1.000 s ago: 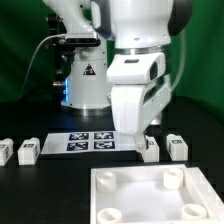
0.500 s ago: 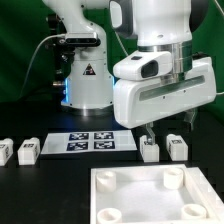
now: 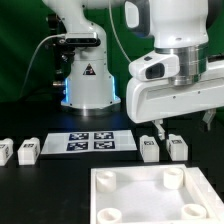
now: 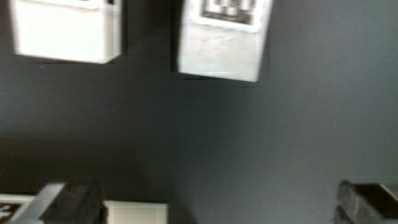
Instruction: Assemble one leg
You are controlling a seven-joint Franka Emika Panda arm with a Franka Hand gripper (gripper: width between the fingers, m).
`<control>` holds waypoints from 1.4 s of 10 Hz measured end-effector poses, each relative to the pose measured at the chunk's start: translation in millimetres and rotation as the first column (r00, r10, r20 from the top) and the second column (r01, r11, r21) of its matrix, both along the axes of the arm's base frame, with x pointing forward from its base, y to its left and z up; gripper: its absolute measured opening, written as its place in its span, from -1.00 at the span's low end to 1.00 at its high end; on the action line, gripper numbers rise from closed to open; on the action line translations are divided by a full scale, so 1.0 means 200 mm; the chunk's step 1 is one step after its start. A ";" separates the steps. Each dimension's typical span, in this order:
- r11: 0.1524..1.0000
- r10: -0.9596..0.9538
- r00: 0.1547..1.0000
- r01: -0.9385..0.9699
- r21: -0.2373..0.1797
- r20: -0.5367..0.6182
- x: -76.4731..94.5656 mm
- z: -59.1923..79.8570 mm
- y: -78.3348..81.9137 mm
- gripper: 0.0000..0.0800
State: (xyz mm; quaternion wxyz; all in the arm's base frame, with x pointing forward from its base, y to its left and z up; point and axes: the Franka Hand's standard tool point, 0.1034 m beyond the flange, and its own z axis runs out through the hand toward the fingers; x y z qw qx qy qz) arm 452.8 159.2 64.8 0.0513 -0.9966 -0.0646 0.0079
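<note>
The leg needs to be assembled into the white square tray-like piece, so my gripper will grab it by its tagged body (image 3: 178,149) next.
Four small white legs stand in a row on the black table: two at the exterior view's left (image 3: 4,151) (image 3: 28,151) and two at its right (image 3: 150,148) (image 3: 177,147). My gripper (image 3: 184,124) hangs open and empty just above the right pair, touching neither. In the wrist view two tagged legs (image 4: 71,30) (image 4: 226,40) lie apart from my gripper (image 4: 217,205). Its dark fingertips (image 4: 63,205) stand wide apart with mostly bare table between them. A white piece (image 4: 139,212) shows beside one fingertip; I cannot tell what it is.
The large white square tray-like piece with round corner sockets (image 3: 150,192) lies at the front. The marker board (image 3: 92,142) lies between the two pairs of legs. The arm's white base (image 3: 85,70) stands behind.
My gripper has moved toward the exterior view's right, from over the inner right leg to above the outer one. The legs have not moved.
</note>
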 end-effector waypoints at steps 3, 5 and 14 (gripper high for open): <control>0.999 -0.020 0.970 0.008 -0.051 -0.240 -0.07 0.00 0.02 0.62; 0.997 -0.026 0.895 -0.010 -0.079 -0.445 -0.08 0.01 0.04 0.62; 0.991 -0.089 0.677 -0.017 -0.136 -0.730 -0.17 -0.15 0.07 0.62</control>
